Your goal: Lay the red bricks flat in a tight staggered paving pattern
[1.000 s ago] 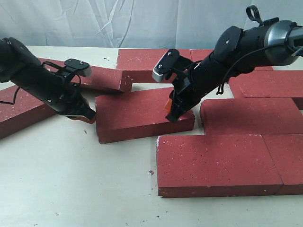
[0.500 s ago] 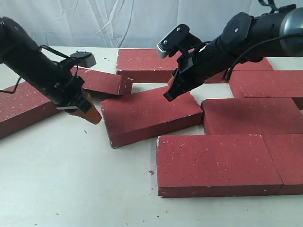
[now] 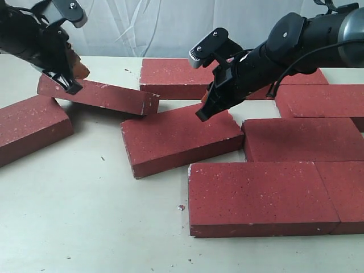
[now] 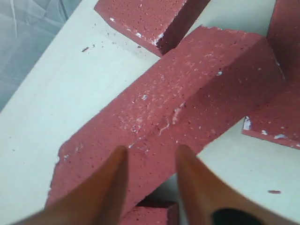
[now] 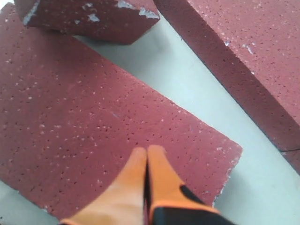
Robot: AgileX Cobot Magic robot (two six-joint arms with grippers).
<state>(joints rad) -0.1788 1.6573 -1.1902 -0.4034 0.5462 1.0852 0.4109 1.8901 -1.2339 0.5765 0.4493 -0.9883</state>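
Observation:
The tilted brick (image 3: 99, 95) needs to be set flat into the paving pattern, so I should next grab it around its middle with my left gripper.
Several dark-red bricks lie on the pale table (image 3: 85, 216). One loose brick (image 3: 182, 136) lies askew in the middle, just left of the laid rows. My right gripper (image 3: 202, 114) hovers shut and empty over its far right corner; the wrist view shows the closed fingertips (image 5: 147, 150) above that brick (image 5: 84, 117). A tilted brick (image 3: 99, 95) leans with one end on the far-left brick (image 3: 31, 128). My left gripper (image 3: 73, 77) is raised over its high end, open and holding nothing, fingers (image 4: 119, 161) apart above the brick (image 4: 173, 108).
Laid bricks fill the right side: a front brick (image 3: 256, 196), its neighbour (image 3: 347, 193), a middle brick (image 3: 301, 139), a further one (image 3: 321, 101) and a back brick (image 3: 173, 77). A white cloth (image 3: 159, 23) hangs behind. Small crumbs (image 3: 181, 207) dot the table.
The left gripper has lifted from the table by the middle brick and swung back-left above the tilted brick. The middle brick slid right; the right gripper rose off it.

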